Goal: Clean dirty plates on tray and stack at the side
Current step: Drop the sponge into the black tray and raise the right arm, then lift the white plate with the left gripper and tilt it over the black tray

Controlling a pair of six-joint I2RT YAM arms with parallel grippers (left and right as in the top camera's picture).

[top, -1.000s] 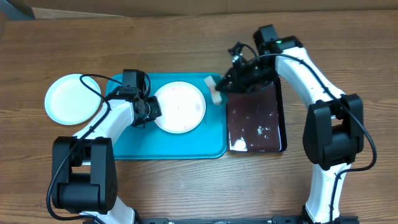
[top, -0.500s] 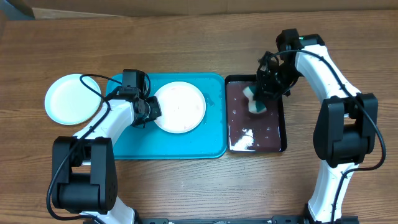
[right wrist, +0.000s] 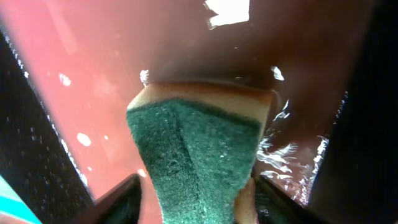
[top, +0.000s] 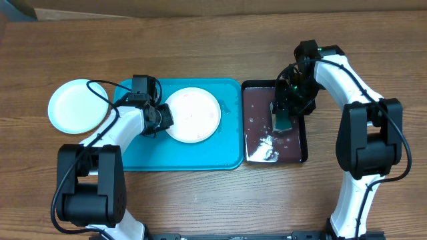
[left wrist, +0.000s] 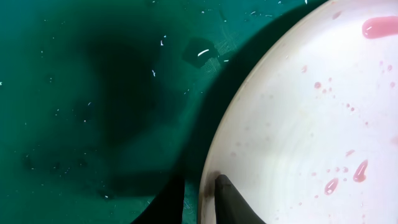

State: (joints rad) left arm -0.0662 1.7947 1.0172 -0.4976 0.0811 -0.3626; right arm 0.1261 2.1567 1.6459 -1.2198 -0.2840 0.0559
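Note:
The white plate has to be lifted and tilted so the pink liquid runs off before stacking, so my left gripper will next grab the white plate's rim on the side facing the pale plate.
A white plate with red smears lies on the turquoise tray. My left gripper stands at its left rim, one finger on the plate and the other on the tray. The jaws are slightly open, a sliver of tray showing beside the rim. A pale plate rests on the wood tabletop left of the tray. My right gripper hangs over the black tray, open, with the green sponge standing loose between its fingers.
The glossy black tray sits right of the turquoise one and holds reddish water with a white light reflection near its front left. Bare wood tabletop surrounds both trays.
My right gripper carried the sponge from the turquoise tray's edge to the black tray and opened around it. My left jaws loosened at the plate rim; the plate stayed put.

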